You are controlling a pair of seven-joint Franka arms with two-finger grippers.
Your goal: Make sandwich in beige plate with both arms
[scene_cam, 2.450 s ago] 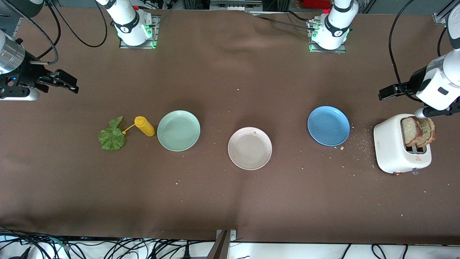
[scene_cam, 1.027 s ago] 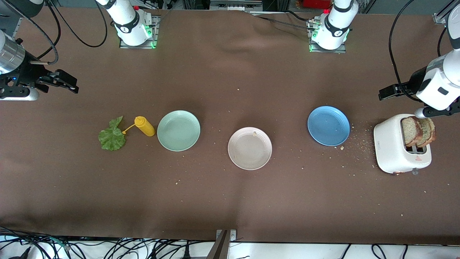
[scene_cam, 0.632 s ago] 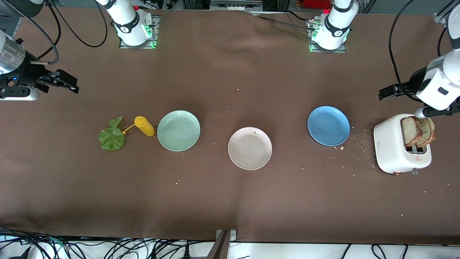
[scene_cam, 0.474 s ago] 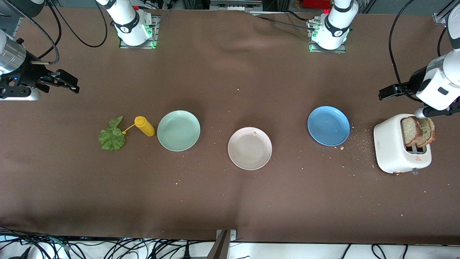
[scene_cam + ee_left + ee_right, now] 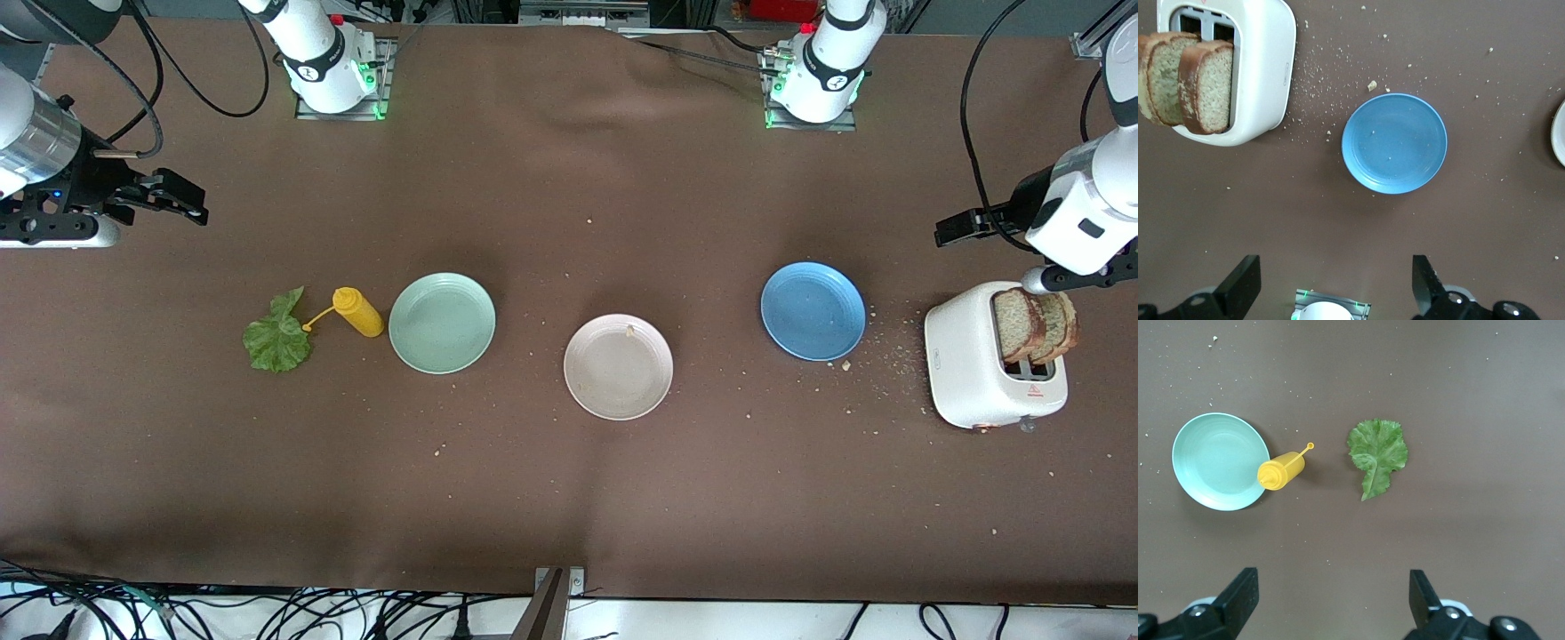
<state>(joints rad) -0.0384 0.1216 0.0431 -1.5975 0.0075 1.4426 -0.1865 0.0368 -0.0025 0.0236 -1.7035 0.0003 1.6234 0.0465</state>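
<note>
The bread slice will be next for my left gripper, which will grab it by its crusted end standing out of the toaster to start the sandwich in the beige plate (image 5: 613, 378).
The beige plate (image 5: 613, 378) lies mid-table with only a crumb on it. Two brown bread slices (image 5: 1034, 325) (image 5: 1185, 83) stand up out of the white toaster (image 5: 967, 364) at the left arm's end. A green lettuce leaf (image 5: 277, 336) (image 5: 1377, 455) lies flat at the right arm's end. My left gripper (image 5: 958, 233) (image 5: 1335, 267) hangs open and empty over bare cloth beside the toaster. My right gripper (image 5: 182, 206) (image 5: 1331, 579) hangs open and empty over bare cloth near the lettuce.
A mint-green plate (image 5: 442, 322) (image 5: 1215, 457) and a yellow squeeze bottle (image 5: 357, 311) (image 5: 1279, 471) lie beside the lettuce. A blue plate (image 5: 813, 310) (image 5: 1394, 143) sits between the beige plate and the toaster. Crumbs dot the brown cloth around the toaster.
My right gripper has shifted slightly toward the middle of the table. The left arm has barely moved. Nothing on the table has changed.
</note>
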